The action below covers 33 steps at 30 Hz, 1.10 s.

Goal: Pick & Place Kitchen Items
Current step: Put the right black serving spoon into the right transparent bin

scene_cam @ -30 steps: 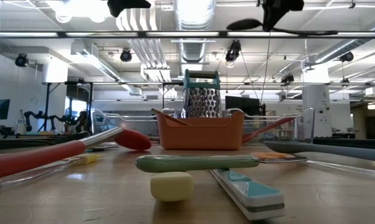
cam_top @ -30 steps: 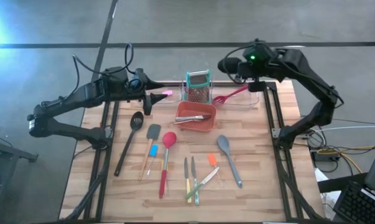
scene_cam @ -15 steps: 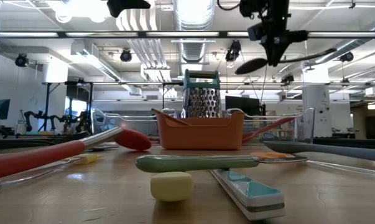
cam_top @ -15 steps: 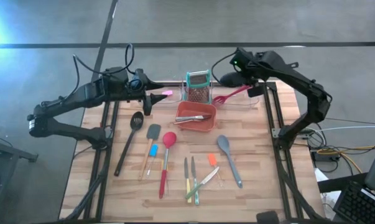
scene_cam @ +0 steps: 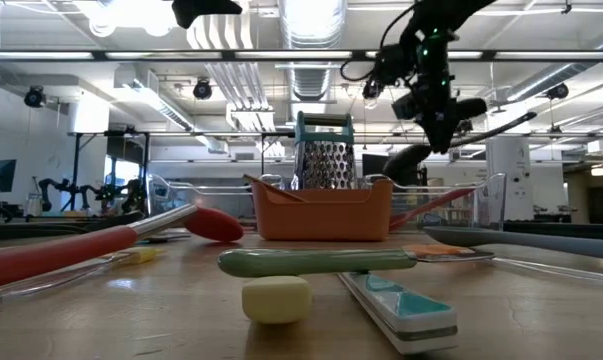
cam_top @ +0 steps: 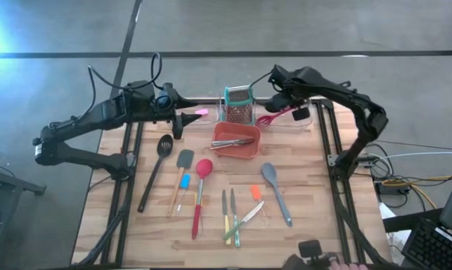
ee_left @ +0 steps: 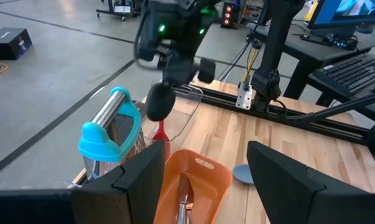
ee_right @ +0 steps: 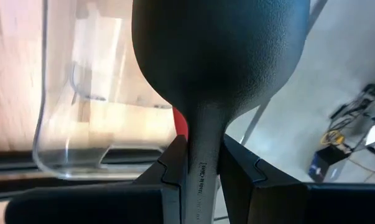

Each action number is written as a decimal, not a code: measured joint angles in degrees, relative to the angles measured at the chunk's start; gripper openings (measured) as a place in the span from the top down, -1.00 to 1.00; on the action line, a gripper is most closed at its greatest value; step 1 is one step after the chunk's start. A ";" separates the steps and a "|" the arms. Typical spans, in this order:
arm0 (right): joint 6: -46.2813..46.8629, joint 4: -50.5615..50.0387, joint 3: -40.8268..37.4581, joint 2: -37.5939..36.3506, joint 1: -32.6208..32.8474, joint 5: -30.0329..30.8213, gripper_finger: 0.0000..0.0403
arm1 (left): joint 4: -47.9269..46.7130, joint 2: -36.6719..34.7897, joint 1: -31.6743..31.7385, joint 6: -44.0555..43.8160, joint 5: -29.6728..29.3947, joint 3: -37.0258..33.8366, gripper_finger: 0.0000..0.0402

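Note:
My right gripper stays closed on the spoon for now, since the black spoon's bowl [ee_right: 218, 50] is still high up, partly past the clear tray's edge. I should lower the gripper about 8 cm first, then open it to let go of the spoon.
My right gripper [cam_top: 282, 91] hangs over the table's far edge, just right of the teal-framed grater [cam_top: 238, 105], shut on a black spoon [scene_cam: 406, 160]. The spoon's bowl also shows in the left wrist view [ee_left: 160, 101]. My left gripper [cam_top: 182, 122] waits open over the far-left part of the table. The red-orange bin [cam_top: 237, 142] holds metal utensils. Lying flat on the table are a black slotted spoon [cam_top: 160, 166], grey spatula [cam_top: 183, 171], blue scraper [cam_top: 184, 182], red spoon [cam_top: 201, 187], yellow-handled knife [cam_top: 226, 215], green-handled knife [cam_top: 244, 220], orange scraper [cam_top: 255, 193] and grey spoon [cam_top: 274, 187]. My right gripper pinches the black spoon between its two fingers at the neck [ee_right: 201, 158], just behind the bowl [ee_right: 218, 50]. The fingers [scene_cam: 433, 95] come from above and lie across the handle. The spoon is lifted clear and tilted: bowl low, handle [scene_cam: 516, 120] rising behind.
A red slotted spatula [cam_top: 274, 116] lies by a clear tray [cam_top: 297, 124] under the right gripper. A pink scraper [cam_top: 202, 112] lies at the far edge near the left gripper. The grater stands right behind the bin. Black frame rails run along both table sides.
My right gripper, still shut on the black spoon, has moved down and toward the table's left, closer to the grater. The spoon has tipped from nearly level to bowl-down.

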 joint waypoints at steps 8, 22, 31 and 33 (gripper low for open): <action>3.24 0.56 0.30 6.85 0.08 0.00 0.75 | -0.03 0.00 0.02 -0.01 -0.02 0.00 -0.16; 2.43 3.69 0.06 9.60 0.82 -2.45 0.75 | -1.62 0.00 0.02 0.21 -0.90 0.00 -0.16; 0.44 4.85 -2.57 9.63 0.82 -3.54 0.75 | -1.88 0.00 0.02 0.20 -1.04 0.00 -0.16; 0.18 4.75 -3.53 9.63 0.84 -4.14 0.75 | -1.88 0.00 0.02 0.20 -1.05 0.00 -0.16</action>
